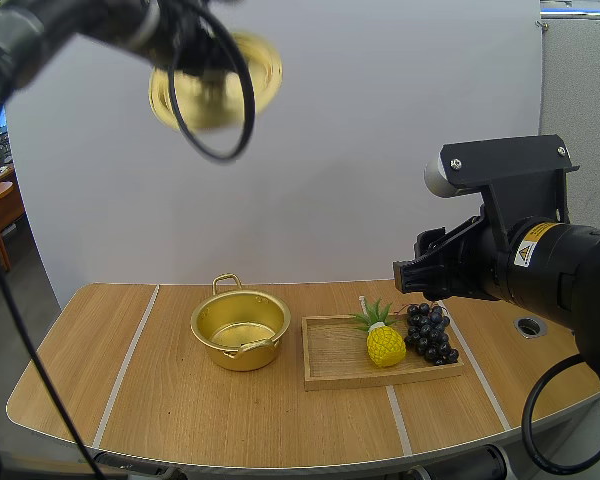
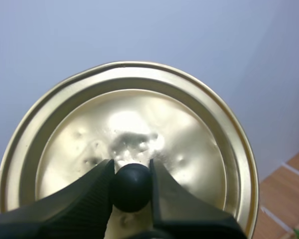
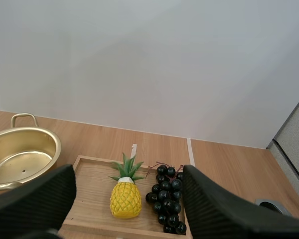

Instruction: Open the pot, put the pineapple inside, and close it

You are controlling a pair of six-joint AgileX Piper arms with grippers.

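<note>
The right gripper picks up the pineapple around its yellow body (image 1: 385,346) next, since spiky leaves fan out wide from its top.
The gold pot (image 1: 240,328) stands open on the table, left of a wooden tray (image 1: 330,355). On that tray lies a yellow pineapple (image 1: 385,343) with a green crown, beside a bunch of dark grapes (image 1: 430,333). High above the pot my left gripper (image 1: 208,62) holds the gold lid (image 1: 216,80). In the left wrist view the fingertips (image 2: 100,185) pinch the lid's black knob (image 2: 131,187) against the gold lid (image 2: 139,124). My right gripper (image 1: 412,273) hangs open above the tray; in its wrist view the pineapple (image 3: 125,198), grapes (image 3: 168,198) and pot (image 3: 21,154) lie below the parted fingers (image 3: 45,199).
A round metal grommet (image 1: 530,325) sits in the table at the right. Pale tape lines (image 1: 130,362) run across the wooden top. Bare table lies left of the pot and in front of the tray.
</note>
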